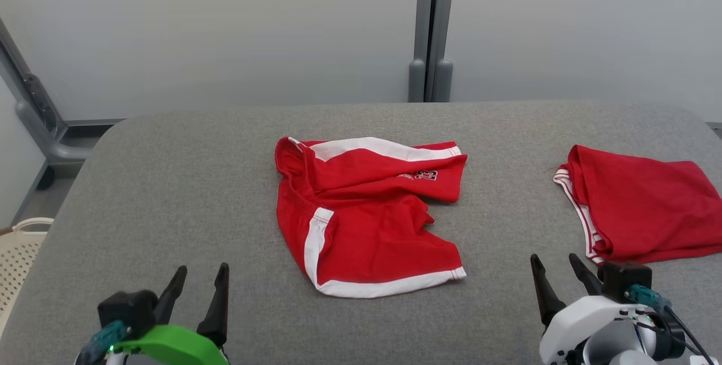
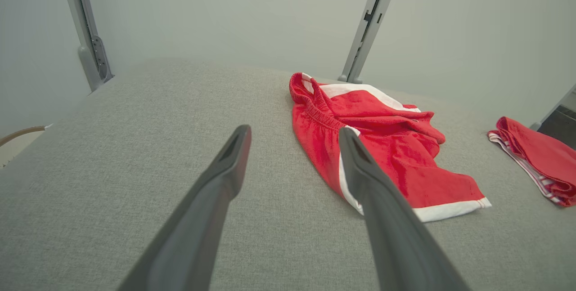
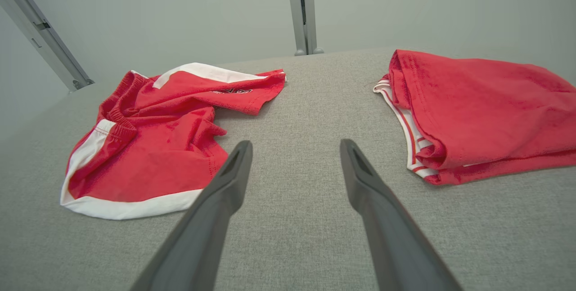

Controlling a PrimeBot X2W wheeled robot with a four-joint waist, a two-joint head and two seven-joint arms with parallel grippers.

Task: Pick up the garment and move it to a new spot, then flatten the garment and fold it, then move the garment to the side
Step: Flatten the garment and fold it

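Note:
The left gripper grabs the waistband end of the white stripe [image 1: 324, 215] next, to spread the shorts [image 1: 379, 246] flat for folding.
The garment [image 1: 366, 212] is a pair of red shorts with white side stripes and red hems, lying crumpled in the middle of the grey table [image 1: 169, 184]. It also shows in the left wrist view [image 2: 382, 151] and in the right wrist view [image 3: 157, 147]. My left gripper [image 1: 203, 275] hovers open near the table's front left, apart from the shorts, and its fingers frame bare cloth [image 2: 294, 136]. At the front right my right gripper [image 1: 555, 263] stands open with nothing between its fingers [image 3: 294, 147], over the bare gap between the two red pieces.
A second red garment [image 1: 643, 212] with striped white trim lies folded at the table's right edge, also seen from both wrists [image 3: 486, 111] [image 2: 540, 158]. A pale basket [image 1: 20, 246] stands left of the table. Grey wall panels and a metal post [image 1: 431, 32] rise behind.

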